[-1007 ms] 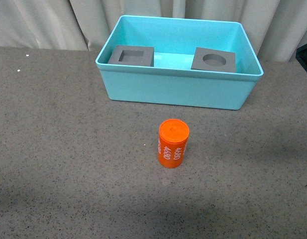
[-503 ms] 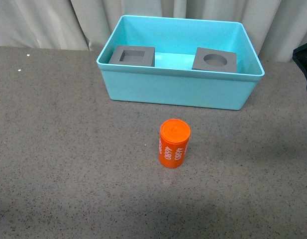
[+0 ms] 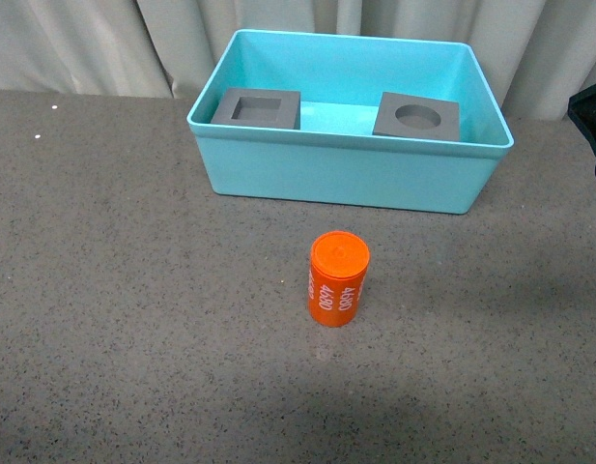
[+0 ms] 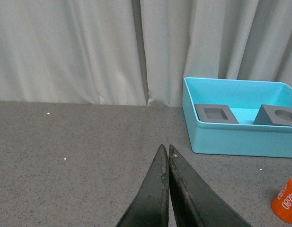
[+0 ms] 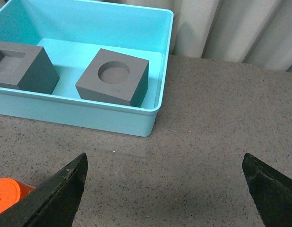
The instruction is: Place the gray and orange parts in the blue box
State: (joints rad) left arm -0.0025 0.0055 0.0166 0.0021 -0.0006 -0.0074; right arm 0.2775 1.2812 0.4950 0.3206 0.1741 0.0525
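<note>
I should grab the orange cylinder by its round side (image 4: 284, 203) with my right gripper next. Then the orange part can go in the blue box (image 4: 240, 142).
The blue box (image 3: 346, 166) stands at the back of the table. Inside it sit the gray cube with a square recess (image 3: 259, 108) on the left and the gray cube with a round recess (image 3: 417, 117) on the right. The orange cylinder (image 3: 338, 278) with white "4680" print stands upright on the table in front of the box. My left gripper (image 4: 165, 147) is shut and empty, high over the table to the left of the box (image 4: 240, 142). My right gripper (image 5: 164, 158) is open and empty, in front of the box's right corner (image 5: 153, 118); the cylinder (image 5: 6, 196) shows beside one finger.
The table top (image 3: 133, 290) is gray speckled. Pale curtains (image 3: 75, 43) hang behind the box. A dark part of my right arm (image 3: 592, 126) shows at the right edge of the front view.
The front view shifted very slightly a second ago; since then my left gripper has moved slightly. The cubes, the cylinder and the box stand where they were.
</note>
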